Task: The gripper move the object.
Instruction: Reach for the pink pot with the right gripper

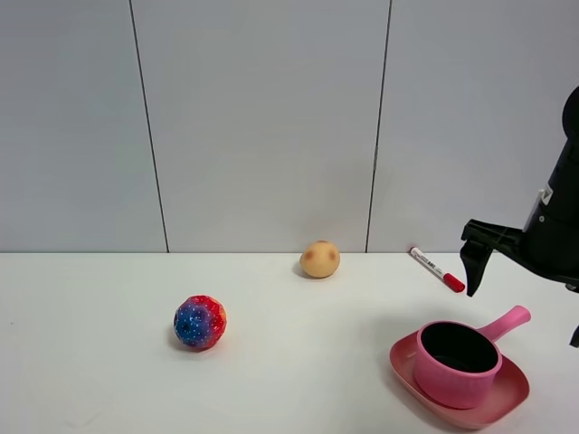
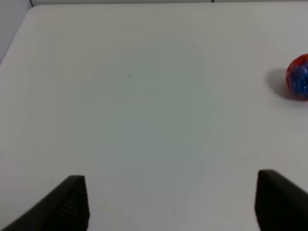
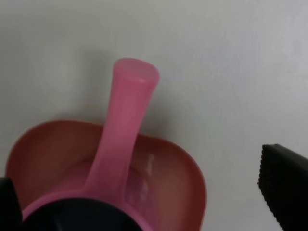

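The right gripper should next grab the saucepan by its straight handle to move the pink saucepan off the pink oval plate.
The pink saucepan with a dark inside stands upright on a flat pink oval plate at the front right of the table. Its straight handle points back and right. My right gripper hangs open just above the handle, touching nothing. In the right wrist view the handle and the plate lie between the gripper's two spread black fingers. My left gripper is open and empty over bare table. It is out of the exterior high view.
A red and blue speckled ball sits at the centre left and also shows in the left wrist view. A beige rounded object and a white marker with a red cap lie near the back wall.
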Motion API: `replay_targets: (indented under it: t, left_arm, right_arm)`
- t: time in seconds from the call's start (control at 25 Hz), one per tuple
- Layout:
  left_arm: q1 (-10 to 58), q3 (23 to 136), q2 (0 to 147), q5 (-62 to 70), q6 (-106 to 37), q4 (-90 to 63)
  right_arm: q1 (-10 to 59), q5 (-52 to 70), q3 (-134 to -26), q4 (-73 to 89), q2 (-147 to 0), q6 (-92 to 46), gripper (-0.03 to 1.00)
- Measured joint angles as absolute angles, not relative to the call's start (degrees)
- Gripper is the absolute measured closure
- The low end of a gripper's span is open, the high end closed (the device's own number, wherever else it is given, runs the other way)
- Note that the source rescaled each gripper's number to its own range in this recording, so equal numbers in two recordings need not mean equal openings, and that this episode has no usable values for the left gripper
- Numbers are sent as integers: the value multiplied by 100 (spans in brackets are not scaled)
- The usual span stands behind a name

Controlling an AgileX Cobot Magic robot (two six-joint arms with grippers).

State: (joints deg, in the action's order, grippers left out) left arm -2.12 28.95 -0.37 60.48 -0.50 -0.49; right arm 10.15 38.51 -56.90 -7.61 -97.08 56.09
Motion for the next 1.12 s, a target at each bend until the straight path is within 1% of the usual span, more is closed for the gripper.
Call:
replay_targets:
  t: [0.32, 0.64, 0.88, 1.12]
  left_arm:
    - [-212, 2895, -37, 6048, -50, -49]
    - [-212, 2895, -37, 6048, -43, -49]
    - [-212, 2895, -37, 6048, -43, -49]
    - [-212, 2895, -37, 6048, -49, -49]
  right_arm:
    - [1015, 3191, -5676, -810, -9878, 5955, -3]
    - [1015, 3097, -5676, -854, -10231, 6145, -3]
    - [1015, 3000, -5676, -1117, -10231, 6217, 7]
    - [1015, 2957, -5676, -1218, -10238, 6355, 9]
